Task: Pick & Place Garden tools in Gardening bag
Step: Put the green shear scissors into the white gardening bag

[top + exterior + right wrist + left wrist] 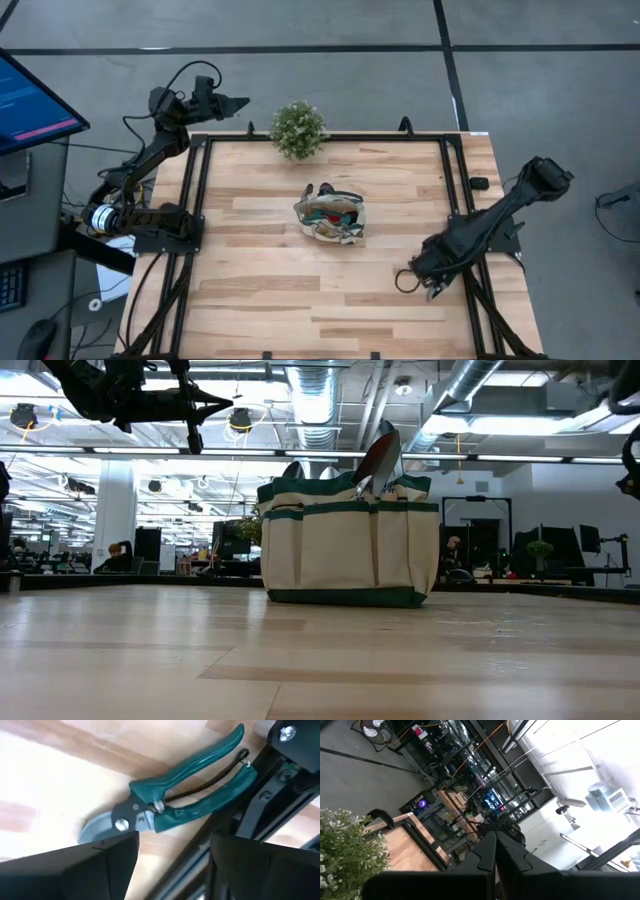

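Note:
The right gripper should next grab the pruning shears by their strap-ringed handle (pixel 215 801), so the blades stay free to go into the gardening bag.
The beige gardening bag (pixel 330 215) with teal trim stands upright at the table's middle. A silver trowel blade (pixel 383 455) sticks up out of it. The teal-handled pruning shears (pixel 180 805) lie flat on the table near its right edge and also show in the high view (pixel 404 283); their handle ends lie by the black frame rail. My right gripper (pixel 175 865) is open just above the shears' blade end, and I see no touch. My left gripper (pixel 240 102) is shut and empty, raised beyond the table's far left corner. The other tools are partly in view in the bag.
A bushy green potted plant (pixel 298 128) stands at the far edge, close to my left gripper. Black frame rails (pixel 455 200) run along the table's sides. A small black object (pixel 479 183) lies on the right rim. Bare wood lies in front of the bag.

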Robot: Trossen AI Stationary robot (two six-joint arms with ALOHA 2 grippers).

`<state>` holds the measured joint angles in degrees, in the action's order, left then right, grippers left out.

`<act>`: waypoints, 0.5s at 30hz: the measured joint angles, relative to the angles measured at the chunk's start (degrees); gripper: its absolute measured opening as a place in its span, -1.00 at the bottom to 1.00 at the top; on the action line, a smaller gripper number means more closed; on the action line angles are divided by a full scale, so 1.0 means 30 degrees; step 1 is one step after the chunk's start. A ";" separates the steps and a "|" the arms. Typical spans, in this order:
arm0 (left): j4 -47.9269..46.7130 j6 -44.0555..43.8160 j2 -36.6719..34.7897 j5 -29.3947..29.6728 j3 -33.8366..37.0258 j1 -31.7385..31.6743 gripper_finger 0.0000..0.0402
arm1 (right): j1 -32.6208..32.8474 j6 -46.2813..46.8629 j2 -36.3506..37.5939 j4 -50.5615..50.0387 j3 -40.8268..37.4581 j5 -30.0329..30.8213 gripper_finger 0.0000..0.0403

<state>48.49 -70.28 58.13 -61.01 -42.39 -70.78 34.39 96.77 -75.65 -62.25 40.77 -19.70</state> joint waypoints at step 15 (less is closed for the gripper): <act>0.0020 0.0495 0.0000 0.0020 0.0000 -0.0007 -0.96 | -0.1433 0.0833 -0.2561 0.4373 -0.1485 -0.0155 0.04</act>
<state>48.55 -68.80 58.13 -60.95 -42.39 -70.81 30.09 99.27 -83.34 -49.13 36.32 -20.16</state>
